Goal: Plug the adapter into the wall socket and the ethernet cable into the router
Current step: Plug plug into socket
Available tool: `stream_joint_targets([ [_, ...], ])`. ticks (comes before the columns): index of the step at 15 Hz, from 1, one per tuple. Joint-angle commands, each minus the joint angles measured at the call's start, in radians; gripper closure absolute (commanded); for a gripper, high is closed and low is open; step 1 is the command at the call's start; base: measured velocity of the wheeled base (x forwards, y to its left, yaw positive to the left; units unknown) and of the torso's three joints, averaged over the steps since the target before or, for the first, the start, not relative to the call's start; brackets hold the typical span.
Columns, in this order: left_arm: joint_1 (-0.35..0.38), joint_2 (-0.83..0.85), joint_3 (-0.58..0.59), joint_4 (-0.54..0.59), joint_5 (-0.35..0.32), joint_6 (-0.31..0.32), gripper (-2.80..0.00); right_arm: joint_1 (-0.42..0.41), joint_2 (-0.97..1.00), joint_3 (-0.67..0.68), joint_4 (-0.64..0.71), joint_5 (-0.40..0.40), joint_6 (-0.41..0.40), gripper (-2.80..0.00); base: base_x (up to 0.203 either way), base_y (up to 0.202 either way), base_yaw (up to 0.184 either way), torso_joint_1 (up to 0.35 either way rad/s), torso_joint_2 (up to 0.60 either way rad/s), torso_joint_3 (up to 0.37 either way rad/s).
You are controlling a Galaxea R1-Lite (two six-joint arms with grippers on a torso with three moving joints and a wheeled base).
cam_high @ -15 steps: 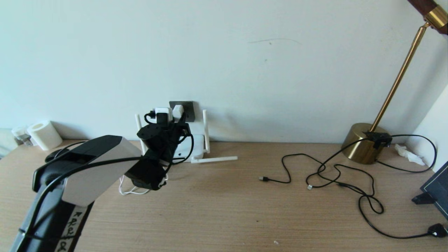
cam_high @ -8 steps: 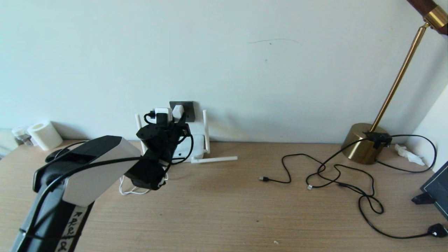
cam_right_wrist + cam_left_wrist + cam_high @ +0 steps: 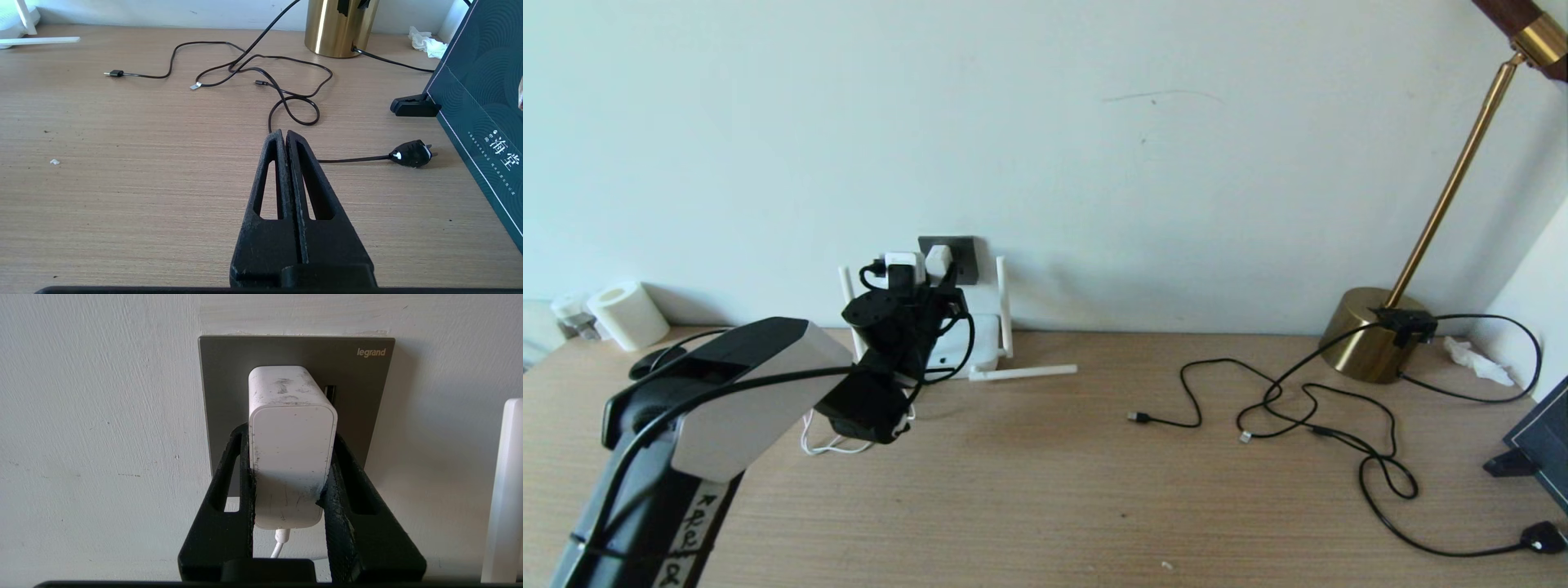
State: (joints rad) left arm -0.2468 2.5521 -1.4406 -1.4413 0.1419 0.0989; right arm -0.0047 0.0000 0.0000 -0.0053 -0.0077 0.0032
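The adapter's far end sits flush and square against the wall socket's faceplate, the adapter's pins hidden, so it is time for my left gripper to open.
My left gripper is shut on the adapter, a scuffed white brick whose thin white cord hangs from its underside. The brick's far end meets the dark grey wall socket. In the head view the adapter sits against the wall socket above the router, which is largely hidden behind my left gripper. One router antenna lies flat on the table. I cannot make out the ethernet cable. My right gripper is shut on nothing, low over the table's right part.
Thin black cords with small plugs sprawl across the right of the table, ending in a black mains plug. A brass lamp base and a dark green box stand at the right. A paper roll sits far left.
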Motion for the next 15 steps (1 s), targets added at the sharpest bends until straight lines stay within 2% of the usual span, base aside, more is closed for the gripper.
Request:
stream_joint_targets([
  [1, 0.000, 0.002, 0.000, -0.007, 0.002, 0.001, 0.00, 0.000, 0.000, 0.000, -0.001, 0.000, 0.000, 0.00, 0.000, 0.000, 0.000, 0.000, 0.00, 0.000],
  [7, 0.003, -0.003, 0.002, -0.013, 0.015, 0.010, 0.00, 0.000, 0.001, 0.000, -0.001, 0.000, 0.000, 0.00, 0.000, 0.000, 0.000, 0.000, 0.00, 0.000],
  [8, 0.003, -0.006, 0.002, -0.014, 0.016, 0.010, -2.80, 0.000, 0.001, 0.000, -0.001, 0.000, 0.000, 0.00, 0.000, 0.000, 0.000, 0.000, 0.00, 0.000],
  [15, 0.000, -0.029, 0.006, -0.021, 0.024, 0.010, -2.80, 0.000, 0.000, 0.000, -0.001, 0.000, 0.000, 0.00, 0.000, 0.000, 0.000, 0.000, 0.00, 0.000],
])
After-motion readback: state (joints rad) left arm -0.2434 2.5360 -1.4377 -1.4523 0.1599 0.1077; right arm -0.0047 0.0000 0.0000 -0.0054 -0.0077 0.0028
